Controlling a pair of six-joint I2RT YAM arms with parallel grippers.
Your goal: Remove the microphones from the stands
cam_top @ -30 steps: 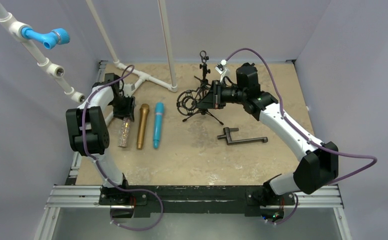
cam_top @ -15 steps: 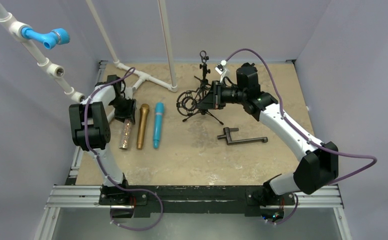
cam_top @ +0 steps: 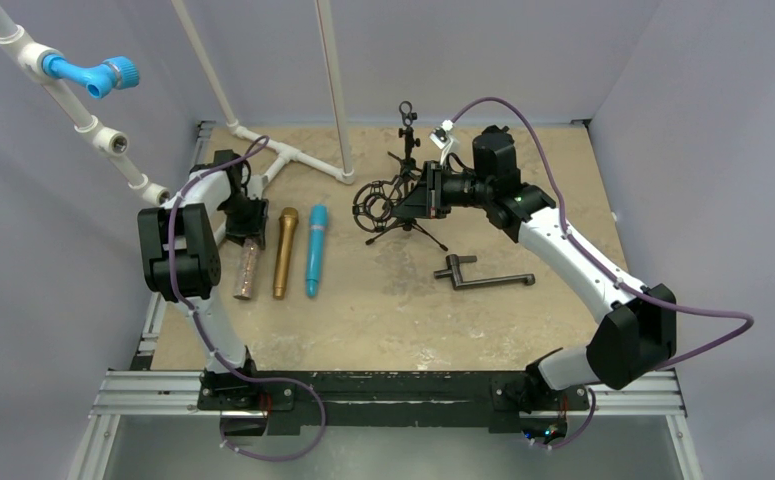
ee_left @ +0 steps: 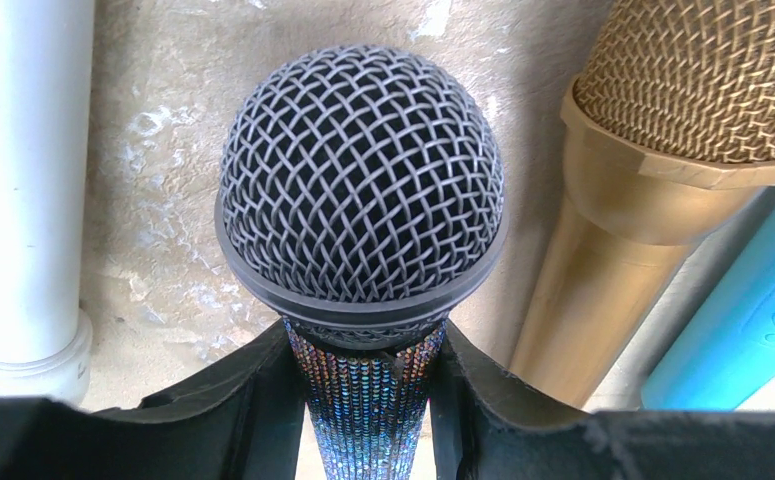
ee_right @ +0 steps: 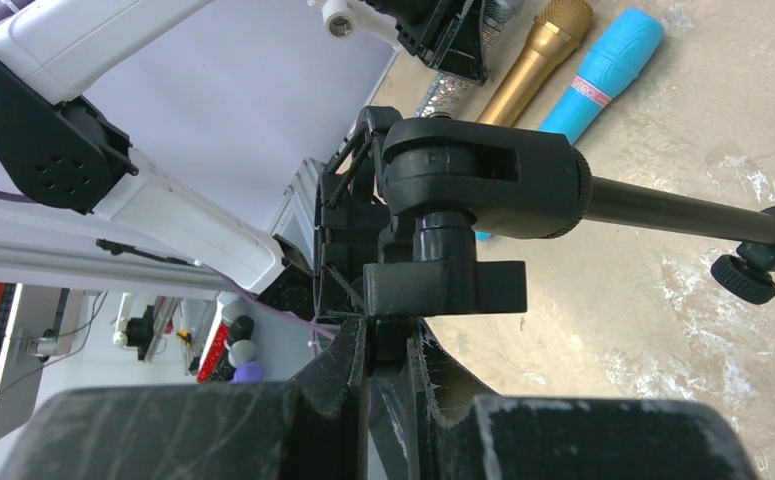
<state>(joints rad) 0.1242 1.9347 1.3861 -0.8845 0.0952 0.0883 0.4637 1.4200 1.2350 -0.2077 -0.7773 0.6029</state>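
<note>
The left gripper should open now, because the flat table between the white pipe and the gold microphone is empty and the sequined microphone (cam_top: 247, 270) would end up there.
The sequined microphone (cam_top: 247, 270) with a dark mesh head (ee_left: 361, 190) lies at the left, away from the stand, beside two other microphones. My left gripper (cam_top: 247, 225) is shut on its glittering neck (ee_left: 365, 395) just below the head; I cannot tell if it touches the table. The black tripod stand (cam_top: 403, 215) with its round shock mount (cam_top: 371, 200) stands mid-table, and the mount is empty. My right gripper (cam_top: 418, 197) is shut on the stand's black swivel joint (ee_right: 463, 190), its fingers (ee_right: 348, 365) pinched on the post under it.
A gold microphone (cam_top: 284, 252) and a blue microphone (cam_top: 316, 250) lie right of the sequined one. A black L-shaped bar (cam_top: 483, 277) lies at front right of the stand. A white pipe frame (cam_top: 293, 155) stands at the back left, with a pipe (ee_left: 23, 170) close to the left gripper.
My left arm has moved down a little, with the sequined microphone in it. The right arm and the stand have not moved.
</note>
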